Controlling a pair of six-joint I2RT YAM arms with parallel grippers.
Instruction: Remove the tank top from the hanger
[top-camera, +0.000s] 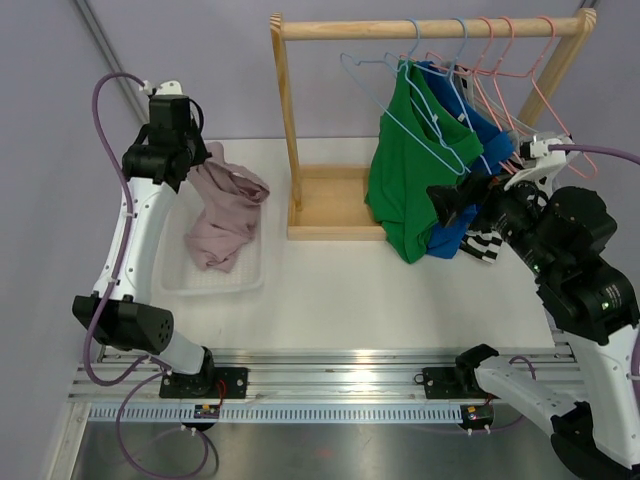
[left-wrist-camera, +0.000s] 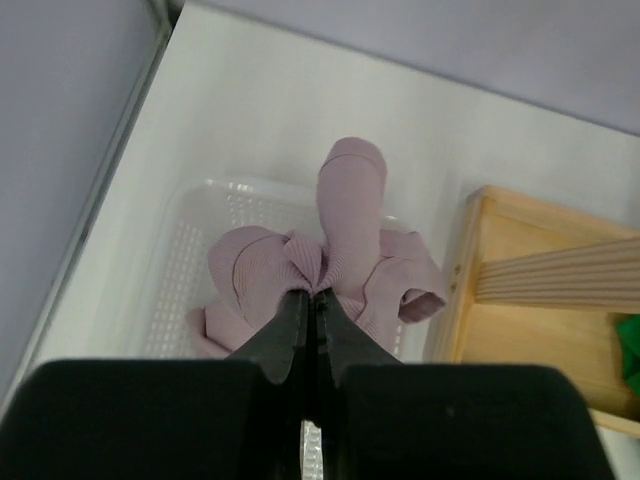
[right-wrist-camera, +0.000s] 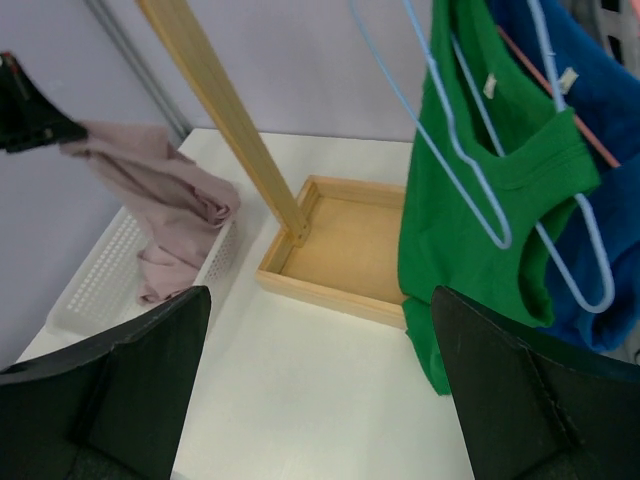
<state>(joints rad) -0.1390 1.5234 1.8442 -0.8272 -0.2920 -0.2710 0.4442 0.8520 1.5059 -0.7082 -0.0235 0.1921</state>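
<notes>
Next, my right gripper grabs the light blue hanger by its bare sloping arm near the hook (top-camera: 457, 92) (right-wrist-camera: 542, 38), which leaves the green top free to slip off.
A mauve ribbed tank top (top-camera: 228, 215) (left-wrist-camera: 350, 235) (right-wrist-camera: 165, 205) hangs bunched from my left gripper (top-camera: 203, 157) (left-wrist-camera: 313, 294), which is shut on a fold of it. Its lower part rests in the white basket (top-camera: 215, 287) (left-wrist-camera: 195, 250). A green tank top (top-camera: 408, 180) (right-wrist-camera: 465, 215) hangs on a light blue hanger (top-camera: 425, 125) (right-wrist-camera: 480, 165) on the wooden rack (top-camera: 430, 28). My right gripper (top-camera: 455, 205) (right-wrist-camera: 315, 300) stands wide open in front of the green top's lower right, with nothing between its fingers.
Behind the green top hangs a blue garment (top-camera: 480, 135) (right-wrist-camera: 590, 110); a striped one (top-camera: 484, 245) shows below it. An empty blue hanger (top-camera: 365, 85) and several pink hangers (top-camera: 510, 70) are on the rail. The rack's wooden base tray (top-camera: 335, 205) (right-wrist-camera: 345, 245) stands beside the basket.
</notes>
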